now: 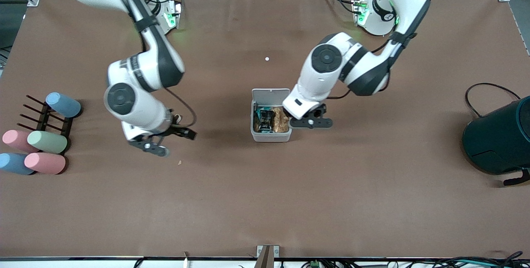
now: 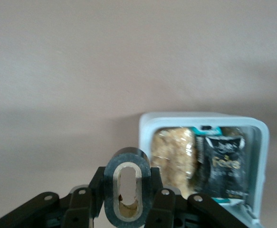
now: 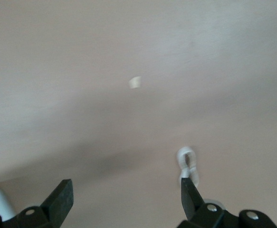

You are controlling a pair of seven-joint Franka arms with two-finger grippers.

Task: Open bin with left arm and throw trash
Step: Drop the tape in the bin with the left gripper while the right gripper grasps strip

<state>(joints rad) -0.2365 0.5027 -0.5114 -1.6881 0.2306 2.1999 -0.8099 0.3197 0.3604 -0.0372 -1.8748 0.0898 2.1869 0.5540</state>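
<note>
Next, my right gripper grabs the pale twisted loop by its narrow middle (image 3: 188, 166) to throw it into the small white bin.
The small white bin (image 1: 271, 135) stands mid-table with its lid (image 1: 271, 94) swung open. A black-and-white wrapper (image 1: 265, 121) and a tan crumpled piece (image 1: 280, 119) lie inside; the bin (image 2: 202, 118) and wrapper (image 2: 224, 164) also show in the left wrist view. My left gripper (image 1: 310, 123) is just beside the bin toward the left arm's end, shut on a dark roll of tape (image 2: 127, 156) squeezed into an oval. My right gripper (image 1: 167, 140) is open and empty low over the cloth. A pale strip in a squashed loop (image 3: 187, 164) lies by one of its fingertips (image 3: 189, 190).
A small tan scrap (image 1: 179, 162) lies nearer the front camera than the right gripper. Pastel cups (image 1: 45, 141) and a black rack (image 1: 45, 117) sit at the right arm's end. A big dark teal cylinder (image 1: 501, 135) stands at the left arm's end. A white dot (image 1: 267, 58) lies farther back.
</note>
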